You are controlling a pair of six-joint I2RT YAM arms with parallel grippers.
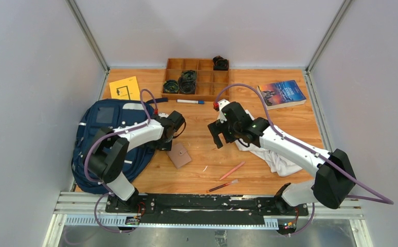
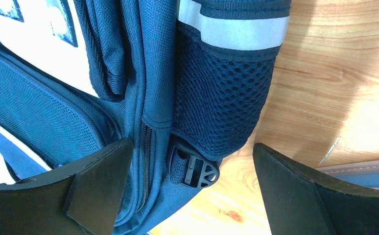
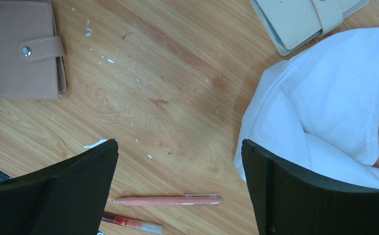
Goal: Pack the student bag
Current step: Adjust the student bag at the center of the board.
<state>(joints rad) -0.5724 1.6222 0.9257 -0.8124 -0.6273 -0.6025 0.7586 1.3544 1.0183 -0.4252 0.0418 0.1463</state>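
Observation:
My left gripper grabs the student bag's mesh shoulder strap [image 2: 222, 98] next, since the bag lies at the left edge of the board and needs to move toward the center.
The student bag [image 1: 104, 135], navy with light grey stripes, lies flat at the left of the table. My left gripper [image 1: 159, 143] hangs open at the bag's right edge. In the left wrist view its fingers [image 2: 97, 181] stand wide apart on either side of the bag's mesh shoulder strap [image 2: 222, 98] and a black strap buckle [image 2: 197, 169], holding nothing. My right gripper [image 1: 218, 136] is open above bare wood at mid-table [image 3: 178, 144], with nothing between its fingers.
A brown wallet [image 1: 179, 154] [image 3: 26, 49], a pink pen [image 1: 232, 170] [image 3: 168, 200] and a red pen [image 1: 221, 186] lie in front. White cloth [image 1: 269, 154] and a beige wallet [image 3: 300, 19] are under the right arm. Book [image 1: 282, 93], yellow booklet [image 1: 124, 88], wooden tray [image 1: 197, 78] and marker [image 1: 190, 102] sit behind.

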